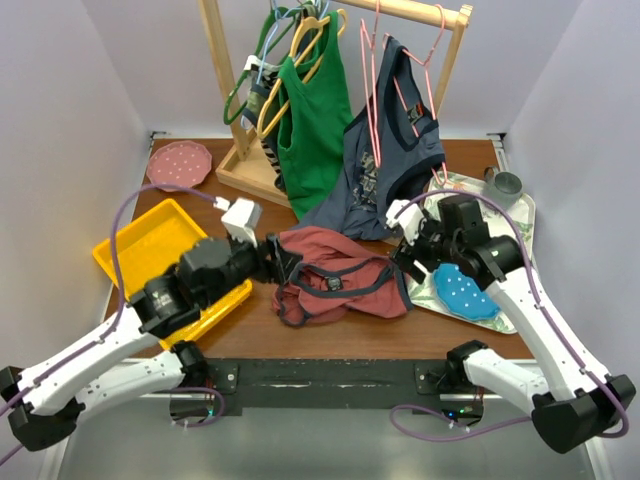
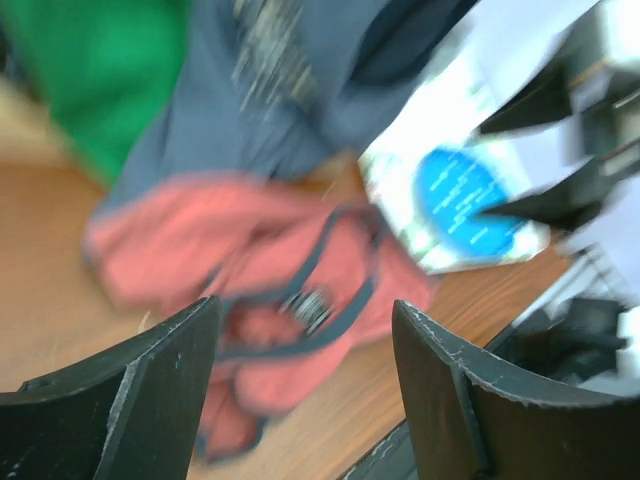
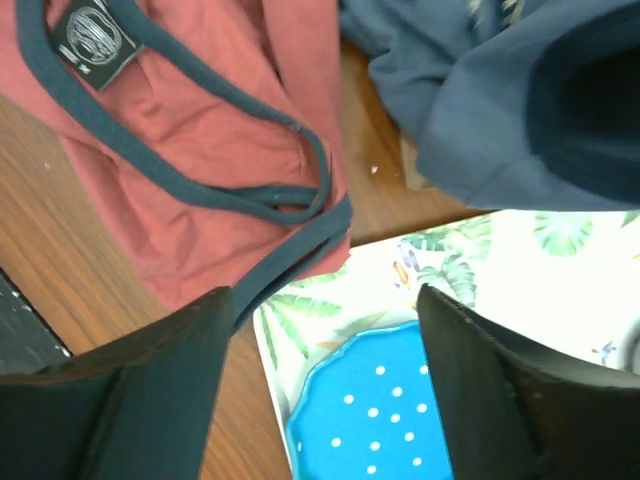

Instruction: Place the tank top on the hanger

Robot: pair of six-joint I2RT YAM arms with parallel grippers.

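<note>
The empty pink hanger needs its hook end free to hand over, so the left gripper should grab it by its long straight bar (image 1: 368,98) next.
The faded red tank top (image 1: 340,285) with navy trim lies crumpled on the table's middle. It also shows in the left wrist view (image 2: 270,250) and in the right wrist view (image 3: 180,120), label up. Thin pink wire hangers (image 1: 373,80) hang on the wooden rack at the back, at the navy top. My left gripper (image 1: 283,262) is open and empty just left of the red top, jaws wide in its own blurred view (image 2: 300,370). My right gripper (image 1: 408,262) is open and empty at the top's right edge, above the tray rim (image 3: 325,390).
A green tank top (image 1: 315,120) and a navy tank top (image 1: 390,160) hang from the rack (image 1: 225,70); the navy one drapes onto the table. A yellow tray (image 1: 150,250) and a pink plate (image 1: 180,163) are left. A leaf-print tray (image 1: 520,215) with a blue dotted plate (image 1: 465,292) and a grey cup (image 1: 505,183) is right.
</note>
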